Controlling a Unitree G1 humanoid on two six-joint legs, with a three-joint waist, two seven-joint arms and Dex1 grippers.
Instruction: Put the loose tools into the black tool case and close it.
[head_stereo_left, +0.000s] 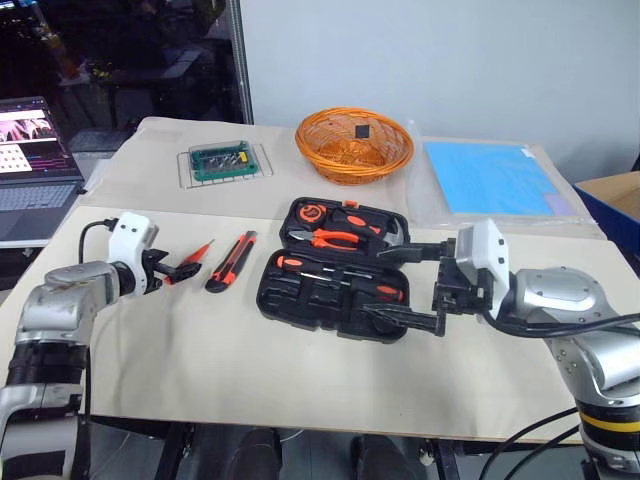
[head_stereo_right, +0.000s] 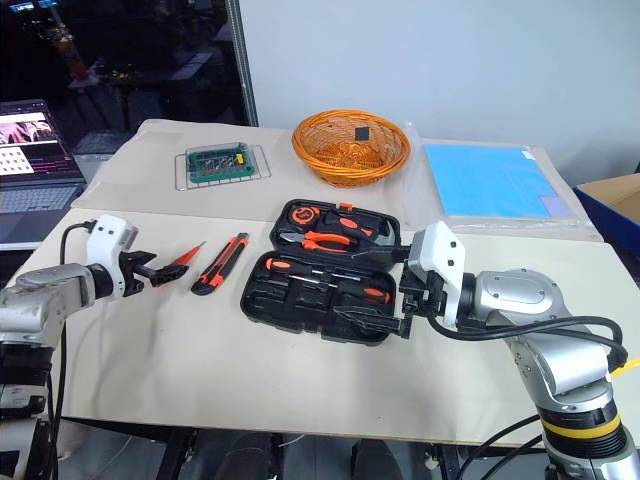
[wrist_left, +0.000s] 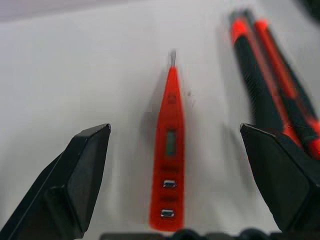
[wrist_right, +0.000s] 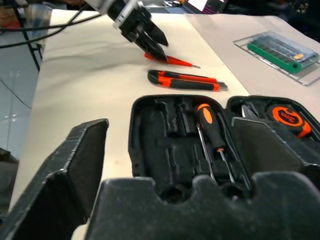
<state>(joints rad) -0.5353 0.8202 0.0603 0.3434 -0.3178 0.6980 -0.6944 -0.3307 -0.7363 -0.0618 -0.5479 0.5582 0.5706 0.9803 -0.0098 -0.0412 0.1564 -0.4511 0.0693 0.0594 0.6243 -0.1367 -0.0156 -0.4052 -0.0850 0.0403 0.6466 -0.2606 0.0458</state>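
Observation:
I can close my left gripper on the small voltage tester's orange body (head_stereo_left: 196, 256) (wrist_left: 169, 155) now, because its fingers reach down beside that body, low over the table.
The black tool case (head_stereo_left: 300, 296) lies open in the middle of the table, with pliers (head_stereo_left: 330, 238) in its far half and an orange-handled screwdriver (wrist_right: 207, 125) in its near half. Left of it lie two loose tools, an orange-black utility knife (head_stereo_left: 231, 261) and a small all-orange voltage tester (wrist_left: 170, 150). My left gripper (head_stereo_left: 175, 270) is open and low over the table. The small voltage tester lies between its fingers (wrist_left: 80, 175), untouched. My right gripper (head_stereo_left: 373, 284) hovers open over the right end of the case and holds nothing.
An orange wicker basket (head_stereo_left: 354, 145) and a green bit holder (head_stereo_left: 229, 161) on a wire rack stand at the back. A blue sheet (head_stereo_left: 488, 178) lies at the back right, a laptop (head_stereo_left: 30, 165) off the table's left, and a blue box (head_stereo_left: 615, 195) at far right.

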